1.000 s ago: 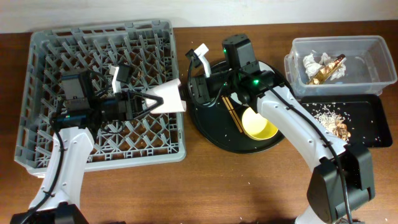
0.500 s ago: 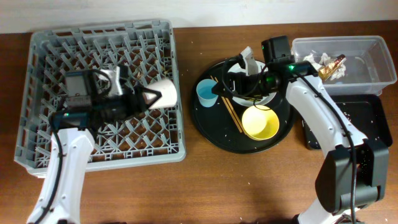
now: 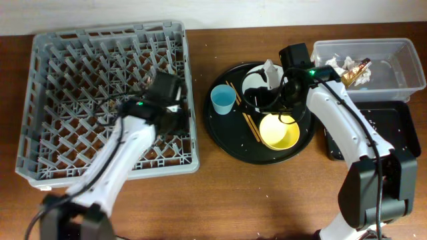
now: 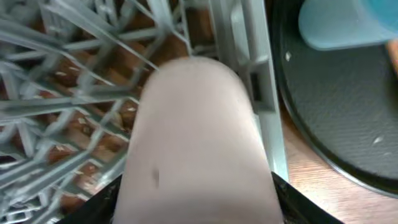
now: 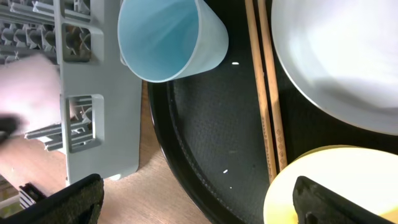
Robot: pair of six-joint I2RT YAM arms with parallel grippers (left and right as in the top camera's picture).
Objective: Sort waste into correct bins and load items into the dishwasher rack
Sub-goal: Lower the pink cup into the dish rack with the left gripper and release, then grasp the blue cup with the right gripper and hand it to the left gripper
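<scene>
My right gripper grabs the light blue cup [image 5: 168, 37] by the rim at the cup's opening [image 5: 190, 61] next, which leaves the cup's closed base free for my left gripper.
My left gripper [image 4: 199, 208] is shut on the pale pink cup [image 4: 199, 143], which fills the left wrist view over the right rim of the grey dishwasher rack [image 4: 74, 112]. Overhead, that gripper [image 3: 171, 107] hides the cup at the rack's [image 3: 80, 80] right side. My right gripper [image 5: 202, 199] stands wide open and empty above the round black tray [image 5: 211, 124]. Below it lie the light blue cup [image 5: 168, 37], two chopsticks [image 5: 267, 106], white plate [image 5: 336, 62] and yellow bowl [image 5: 336, 186]. Overhead, the right gripper [image 3: 265, 93] hovers over the plate [image 3: 253, 83].
The clear tub [image 3: 393, 67] at the back right holds white tissues and a gold wrapper [image 3: 353, 70]. A flat black tray [image 3: 400, 133] lies in front of it, partly under my right arm. Bare wooden table [image 3: 233, 193] shows along the front.
The left arm has swung round, and the pink cup now sits under its wrist at the rack's right edge. The right arm drew back right over the round tray, jaws now wide.
</scene>
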